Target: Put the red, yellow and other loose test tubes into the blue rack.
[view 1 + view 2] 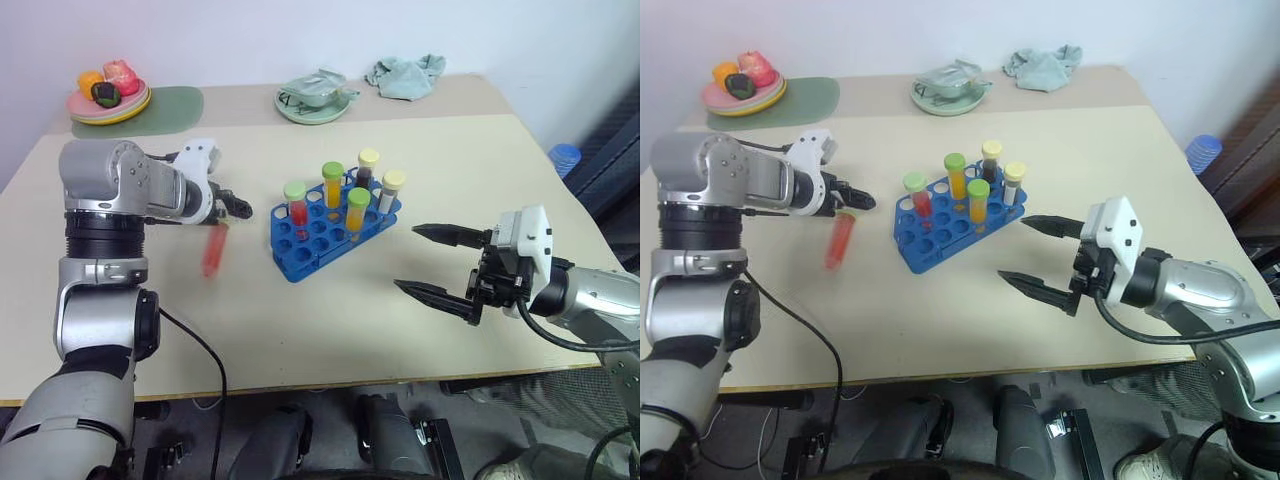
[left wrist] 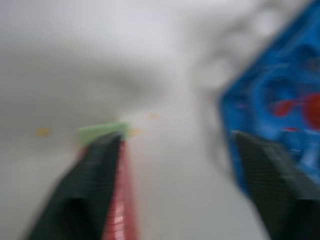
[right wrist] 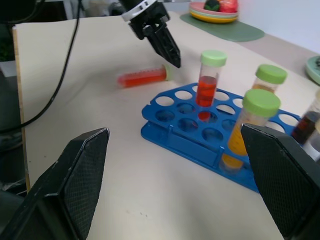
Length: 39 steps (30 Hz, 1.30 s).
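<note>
I need to lower my left gripper about 4 cm and move it about 3 cm across, toward the red tube (image 1: 212,252) on the table, before I close it on the tube. The tube lies under one finger, so my left gripper would miss it if I closed now.
The blue rack (image 1: 312,243) stands mid-table, holding several capped tubes upright: a red one (image 1: 297,207), two yellow-orange ones with green caps (image 1: 333,186), a dark brown one (image 1: 367,170) and a pale one. A loose red test tube (image 1: 212,252) with a green cap shows blurred just below my left gripper (image 1: 238,209), left of the rack. In the right wrist view this tube (image 3: 142,77) lies on its side on the table. The left gripper is open, and the tube (image 2: 118,210) runs along one finger. My right gripper (image 1: 440,262) hangs open and empty, right of the rack.
At the back left, a plate of toy food (image 1: 108,98) rests on a green mat (image 1: 170,106). A pale green dish (image 1: 315,98) and a teal cloth (image 1: 405,75) lie at the back. A black cable (image 1: 205,350) hangs off the table's front edge.
</note>
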### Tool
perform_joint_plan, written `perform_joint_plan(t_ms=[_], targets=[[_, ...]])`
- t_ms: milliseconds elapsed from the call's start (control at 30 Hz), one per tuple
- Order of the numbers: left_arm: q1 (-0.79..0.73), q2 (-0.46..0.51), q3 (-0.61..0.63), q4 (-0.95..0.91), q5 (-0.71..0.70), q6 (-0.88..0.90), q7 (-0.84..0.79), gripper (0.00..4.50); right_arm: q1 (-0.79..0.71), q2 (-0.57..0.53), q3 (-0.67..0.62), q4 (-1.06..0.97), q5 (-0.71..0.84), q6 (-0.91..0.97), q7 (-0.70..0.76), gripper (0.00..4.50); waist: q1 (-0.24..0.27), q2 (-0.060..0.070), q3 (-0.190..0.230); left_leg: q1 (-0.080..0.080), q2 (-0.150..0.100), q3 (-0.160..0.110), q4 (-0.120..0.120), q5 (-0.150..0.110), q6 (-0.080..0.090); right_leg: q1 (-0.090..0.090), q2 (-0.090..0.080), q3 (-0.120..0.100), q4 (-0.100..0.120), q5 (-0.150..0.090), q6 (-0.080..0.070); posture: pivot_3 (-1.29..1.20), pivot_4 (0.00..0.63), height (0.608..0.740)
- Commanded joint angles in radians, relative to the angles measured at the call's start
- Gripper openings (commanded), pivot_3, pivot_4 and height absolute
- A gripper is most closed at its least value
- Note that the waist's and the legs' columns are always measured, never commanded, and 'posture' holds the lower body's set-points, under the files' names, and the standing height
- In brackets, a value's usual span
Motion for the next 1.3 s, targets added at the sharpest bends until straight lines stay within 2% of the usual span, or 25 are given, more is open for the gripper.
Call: perform_joint_plan(t_ms=[33, 467, 867, 967, 1100, 1200, 1300], targets=[[-0.07, -0.007, 0.024, 0.061, 0.032, 0.008, 0.041, 4.42, 0.009, -0.008, -0.042, -0.044, 0.004, -0.013, -0.011, 4.31, -0.001, 0.0, 0.0, 0.0, 0.0, 0.0, 0.0, 0.0, 0.0, 0.0, 0.0, 0.0, 0.0, 0.0, 0.0, 0.0, 0.15, 0.74], [-0.145, -0.056, 0.027, 0.295, 0.138, 0.005, 0.081, 4.42, 0.05, -0.009, -0.072, -0.081, 0.014, -0.001, -0.042, 4.31, -0.003, 0.0, 0.0, 0.0, 0.0, 0.0, 0.0, 0.0, 0.0, -0.001, 0.0, 0.0, 0.0, 0.0, 0.0, 0.0, 0.15, 0.74], [-0.161, -0.097, 0.005, 0.466, 0.231, -0.131, 0.072, 4.42, 0.078, -0.007, -0.089, -0.116, 0.03, 0.011, -0.075, 4.31, -0.002, 0.0, 0.0, 0.0, 0.0, 0.0, 0.0, 0.0, 0.0, -0.001, 0.0, 0.0, 0.0, 0.0, 0.0, 0.0, 0.15, 0.74], [-0.166, -0.109, -0.016, 0.501, 0.251, -0.167, 0.057, 3.68, 0.081, -0.013, -0.099, -0.12, 0.037, 0.017, -0.08, 4.31, -0.002, 0.001, -0.001, 0.001, 0.0, 0.0, 0.0, 0.0, 0.0, 0.0, 0.0, 0.0, 0.001, 0.0, 0.0, 0.0, 0.15, 0.74], [-0.175, -0.11, -0.015, 0.511, 0.26, -0.166, 0.038, 1.68, 0.087, -0.018, -0.109, -0.124, 0.044, 0.024, -0.082, 4.31, 0.005, 0.001, -0.001, 0.001, 0.0, 0.0, 0.0, 0.0, 0.0, 0.001, -0.001, 0.0, 0.001, 0.0, 0.0, 0.0, 0.15, 0.74], [-0.17, -0.098, -0.017, 0.487, 0.255, -0.137, 0.018, 1.68, 0.088, -0.017, -0.109, -0.122, 0.042, 0.025, -0.081, 4.31, 0.016, 0.001, -0.001, 0.001, -0.001, 0.001, 0.0, 0.0, 0.0, 0.001, -0.001, 0.0, 0.001, 0.0, 0.0, 0.0, 0.15, 0.74], [-0.112, -0.035, -0.087, 0.286, 0.171, -0.043, -0.106, 1.68, 0.071, -0.012, -0.092, -0.107, 0.037, 0.021, -0.079, 4.31, 0.02, 0.0, -0.001, -0.001, -0.001, 0.001, 0.0, 0.0, 0.0, -0.001, -0.001, 0.0, 0.001, 0.0, 0.0, 0.0, 0.15, 0.74]])
